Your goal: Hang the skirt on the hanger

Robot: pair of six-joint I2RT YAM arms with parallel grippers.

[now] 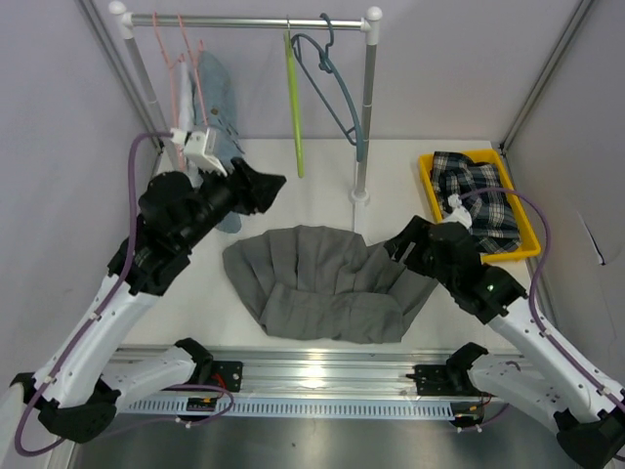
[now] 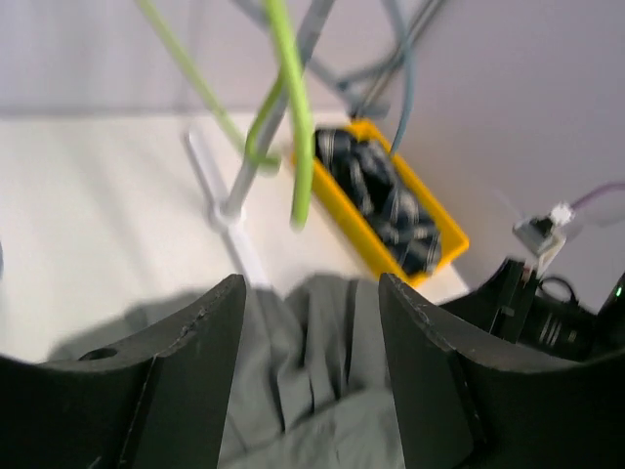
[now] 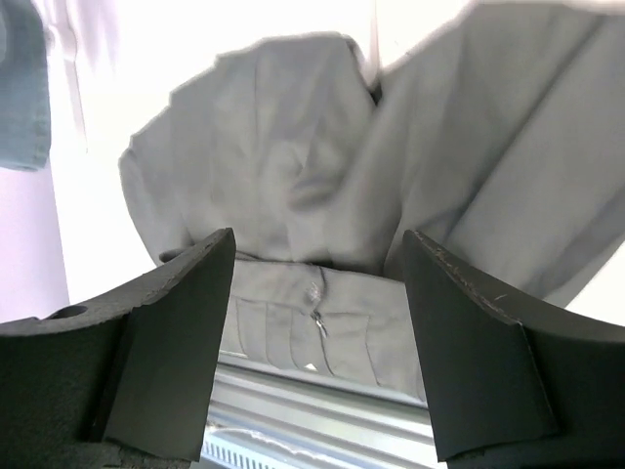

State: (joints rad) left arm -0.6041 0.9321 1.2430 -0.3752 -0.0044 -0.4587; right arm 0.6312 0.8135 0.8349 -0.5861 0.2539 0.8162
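Observation:
The left gripper grabs the blue-grey hanger's near arm (image 1: 351,106) (image 2: 408,82) next, to leave the opposite arm free for the skirt's waistband.
A grey pleated skirt (image 1: 327,283) lies crumpled on the white table near its front edge. It also shows in the left wrist view (image 2: 312,391) and in the right wrist view (image 3: 322,205), where its waistband and zip face the front rail. A green hanger (image 1: 293,107) and a blue-grey hanger (image 1: 332,88) hang on the rail (image 1: 244,20) at the back. My left gripper (image 1: 269,188) is open and empty, above the skirt's far left edge. My right gripper (image 1: 402,239) is open and empty, over the skirt's right edge.
A yellow tray (image 1: 430,186) holding plaid cloth stands at the back right. The rack's upright pole (image 1: 367,107) stands on its base just behind the skirt. A pink hanger with a light blue garment (image 1: 217,98) hangs at the rail's left end.

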